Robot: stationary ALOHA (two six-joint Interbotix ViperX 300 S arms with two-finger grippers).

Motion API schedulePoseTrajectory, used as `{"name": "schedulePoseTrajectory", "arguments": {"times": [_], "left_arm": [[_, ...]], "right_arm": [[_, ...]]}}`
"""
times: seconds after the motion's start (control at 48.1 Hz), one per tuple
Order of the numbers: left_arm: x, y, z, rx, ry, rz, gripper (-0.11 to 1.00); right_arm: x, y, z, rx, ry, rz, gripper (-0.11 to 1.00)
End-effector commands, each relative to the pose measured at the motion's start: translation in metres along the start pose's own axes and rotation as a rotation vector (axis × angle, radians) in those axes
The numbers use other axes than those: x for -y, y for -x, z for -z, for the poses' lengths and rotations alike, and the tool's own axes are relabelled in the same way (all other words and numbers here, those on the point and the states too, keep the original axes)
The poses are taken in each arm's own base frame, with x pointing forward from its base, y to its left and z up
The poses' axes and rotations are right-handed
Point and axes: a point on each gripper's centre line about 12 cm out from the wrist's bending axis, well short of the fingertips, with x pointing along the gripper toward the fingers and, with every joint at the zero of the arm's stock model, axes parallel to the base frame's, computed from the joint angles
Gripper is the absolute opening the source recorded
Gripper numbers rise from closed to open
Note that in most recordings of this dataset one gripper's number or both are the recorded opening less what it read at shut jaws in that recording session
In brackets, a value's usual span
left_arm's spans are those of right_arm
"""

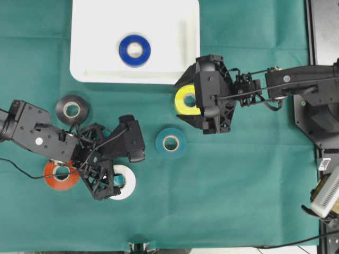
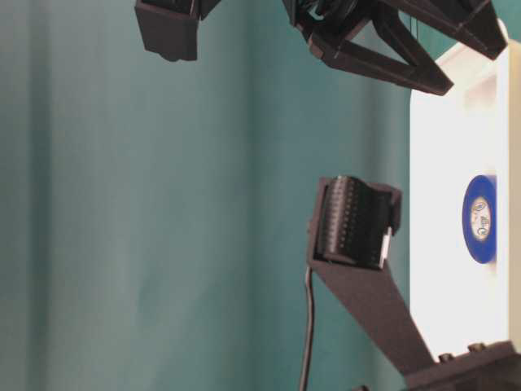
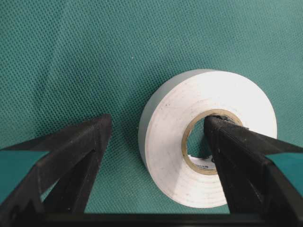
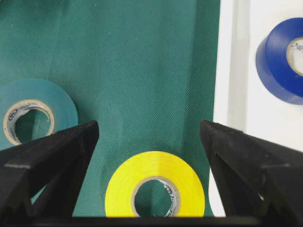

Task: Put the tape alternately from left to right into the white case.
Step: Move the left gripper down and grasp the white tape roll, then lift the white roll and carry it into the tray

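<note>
The white tape needs to go into the white case (image 1: 95, 32), so my left gripper should first grab it by the side of its ring beside its core (image 1: 124, 169).
The white case (image 1: 95, 32) lies at the top centre with the blue tape (image 1: 134, 50) inside it. On the green cloth lie the black tape (image 1: 71, 109), red tape (image 1: 53, 177), teal tape (image 1: 170, 142), yellow tape (image 1: 186, 99) and white tape (image 1: 127, 185). My left gripper (image 3: 158, 120) is open over the white tape (image 3: 165, 142). Its right finger is in the roll's core and its left finger stands outside, with a gap to the roll. My right gripper (image 4: 149, 127) hangs open over the yellow tape (image 4: 156, 163), one finger on each side.
The left arm covers part of the red roll. The case's rim (image 4: 227, 71) runs just right of the right gripper's finger. The teal roll (image 4: 47, 101) lies to that gripper's left. Black equipment (image 1: 323, 32) lines the right table edge.
</note>
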Motion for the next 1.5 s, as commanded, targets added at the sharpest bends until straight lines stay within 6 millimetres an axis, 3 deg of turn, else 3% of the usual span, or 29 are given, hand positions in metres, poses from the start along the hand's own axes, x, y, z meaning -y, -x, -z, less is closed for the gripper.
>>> {"name": "schedulePoseTrajectory", "arguments": {"times": [0.0,0.478,0.686,1.206,1.477], "left_arm": [[-0.003,0.000,0.005,-0.021,0.002,-0.013,0.89],[-0.009,-0.004,0.016,-0.050,-0.004,-0.033,0.72],[-0.009,-0.001,0.016,-0.068,-0.009,-0.044,0.30],[-0.006,0.014,0.013,-0.060,-0.014,-0.038,0.29],[0.002,0.043,0.003,-0.003,-0.017,0.004,0.29]], "right_arm": [[-0.002,0.002,-0.006,0.024,0.003,-0.006,0.71],[-0.002,0.002,-0.009,0.036,0.003,-0.008,0.71],[-0.002,0.002,-0.010,0.039,0.003,-0.008,0.71],[-0.002,0.002,-0.011,0.042,0.003,-0.008,0.71],[-0.002,0.002,-0.011,0.042,0.003,-0.008,0.71]]}}
